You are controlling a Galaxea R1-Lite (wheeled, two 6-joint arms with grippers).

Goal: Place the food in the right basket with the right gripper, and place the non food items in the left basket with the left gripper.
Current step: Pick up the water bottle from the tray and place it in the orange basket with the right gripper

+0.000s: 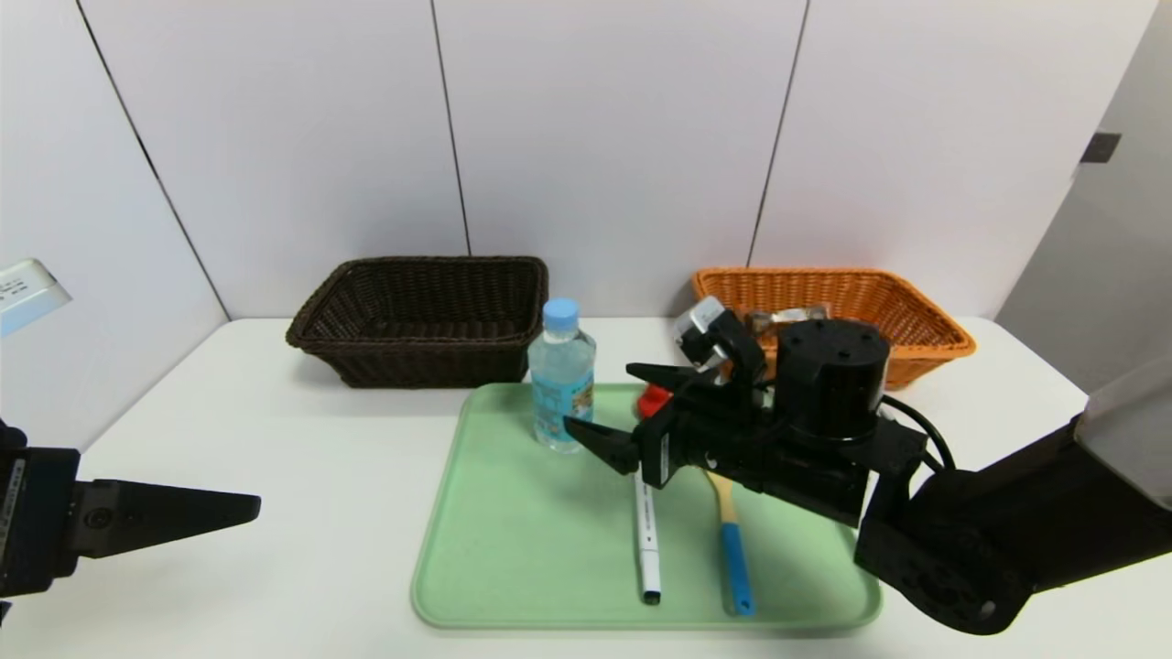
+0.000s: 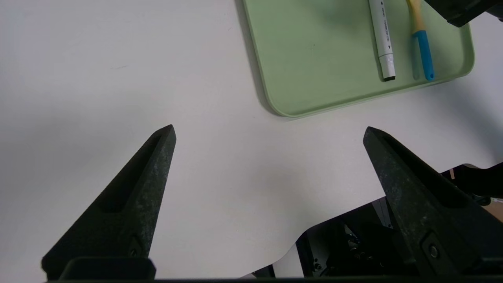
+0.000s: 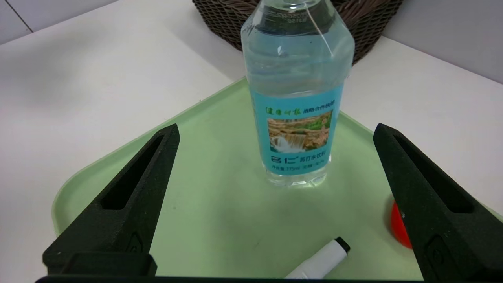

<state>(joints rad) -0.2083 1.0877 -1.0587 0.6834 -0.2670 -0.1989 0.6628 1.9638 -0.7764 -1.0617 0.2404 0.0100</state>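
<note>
My right gripper is to grab the water bottle by its blue label (image 1: 558, 397) next, so that it can put the bottle in the orange basket (image 1: 819, 291) with the food.
A clear water bottle (image 1: 561, 375) with a blue cap and label stands upright at the back of the green tray (image 1: 513, 549). My right gripper (image 1: 599, 395) hangs open just in front of it, nothing between its fingers; in the right wrist view the bottle (image 3: 296, 78) stands a little beyond the open right gripper (image 3: 276, 127). A white marker (image 1: 647, 540), a blue-and-yellow handled tool (image 1: 732, 549) and a red item (image 1: 654, 400), partly hidden by the arm, lie on the tray. My left gripper (image 2: 269, 131) is open over bare table, left of the tray.
The dark brown basket (image 1: 421, 316) sits at the back left, just behind the tray. The orange basket (image 1: 851, 302) stands at the back right with a wrapped item (image 1: 787, 318) inside. White wall panels close off the back of the table.
</note>
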